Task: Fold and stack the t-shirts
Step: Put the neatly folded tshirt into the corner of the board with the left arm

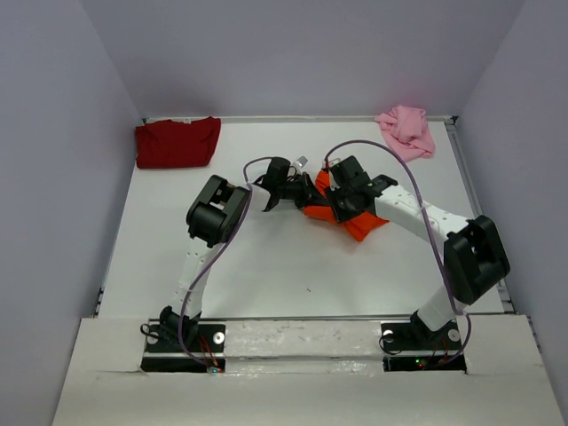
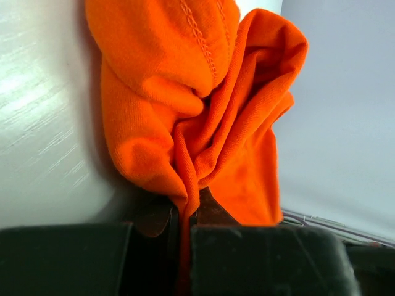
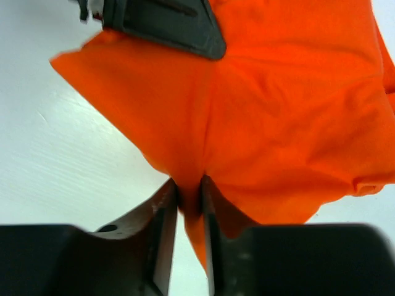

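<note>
The left gripper's closed fingers squeeze the folds of the orange t-shirt, so the gathered part of the t-shirt would come up if the robot lifted that gripper now.
The bright orange t-shirt [image 1: 355, 219] lies bunched at the middle of the table, partly under both arms. My left gripper [image 1: 312, 188] is shut on a fold of it; the left wrist view shows the orange cloth [image 2: 185, 111] pinched between the jaws [image 2: 184, 213]. My right gripper [image 1: 330, 206] is shut on another fold; the right wrist view shows the cloth [image 3: 278, 123] clamped between its fingers [image 3: 190, 196]. The dark red t-shirt [image 1: 177, 142] lies folded at the far left corner. The pale pink t-shirt [image 1: 406, 130] lies crumpled at the far right corner.
Grey walls enclose the white table [image 1: 266, 275] on three sides. The left gripper's black finger [image 3: 166, 24] shows at the top of the right wrist view, over the orange cloth. The arm bases [image 1: 182, 342] stand at the near edge.
</note>
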`<state>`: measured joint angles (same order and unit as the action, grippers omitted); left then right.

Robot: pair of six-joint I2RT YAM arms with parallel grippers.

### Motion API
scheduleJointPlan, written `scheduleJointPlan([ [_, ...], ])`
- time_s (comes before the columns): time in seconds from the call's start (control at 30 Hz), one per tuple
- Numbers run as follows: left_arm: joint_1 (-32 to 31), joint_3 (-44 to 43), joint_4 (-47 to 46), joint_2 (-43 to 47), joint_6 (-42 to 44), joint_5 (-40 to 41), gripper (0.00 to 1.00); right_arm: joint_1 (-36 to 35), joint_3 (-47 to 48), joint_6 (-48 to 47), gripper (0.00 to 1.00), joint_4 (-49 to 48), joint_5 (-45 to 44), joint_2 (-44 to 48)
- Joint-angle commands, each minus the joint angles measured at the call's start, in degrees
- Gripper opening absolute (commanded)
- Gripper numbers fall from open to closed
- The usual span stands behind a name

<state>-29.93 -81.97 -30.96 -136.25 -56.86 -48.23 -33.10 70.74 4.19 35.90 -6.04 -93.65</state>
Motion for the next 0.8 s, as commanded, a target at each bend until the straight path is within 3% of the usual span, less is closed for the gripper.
scheduleJointPlan([
  [0.0, 0.49, 2.17, 5.47, -0.08, 3.15, 2.44, 0.0, -1.43, -6.46, 6.17, 0.41, -2.23, -2.47, 5.57],
  [0.07, 1.71, 1.65, 8.1, 1.32, 4.73, 2.7, 0.0, -1.97, -9.9, 10.72, 0.59, -5.12, -1.43, 9.33],
  [0.1, 2.33, 1.21, 9.5, 1.68, 5.7, 3.14, 0.0, -1.97, -11.66, 11.97, 0.6, -6.53, 0.83, 10.84],
  [0.2, 4.79, -4.05, 20.28, 2.82, 11.14, 4.45, 0.0, -2.49, -18.86, 15.32, 0.61, -11.53, 4.62, 16.37],
  [0.4, 12.35, -12.93, 36.29, 2.65, 26.61, 10.07, 0.0, -3.11, -21.08, 17.08, 0.62, -13.75, 5.34, 19.73],
  [0.57, 16.22, -28.39, 52.64, -1.46, 36.46, 19.03, 0.0, -4.69, -23.71, 18.05, 0.62, -17.61, 8.85, 20.08],
  [0.63, 17.44, -34.45, 57.39, -2.88, 40.24, 22.89, 0.0, -4.69, -25.03, 18.23, 0.62, -18.76, 9.47, 19.91],
  [0.77, 21.58, -35.61, 57.67, -4.29, 40.77, 21.94, 0.0, -6.01, -26.44, 17.79, 0.62, -20.87, 9.3, 17.98],
])
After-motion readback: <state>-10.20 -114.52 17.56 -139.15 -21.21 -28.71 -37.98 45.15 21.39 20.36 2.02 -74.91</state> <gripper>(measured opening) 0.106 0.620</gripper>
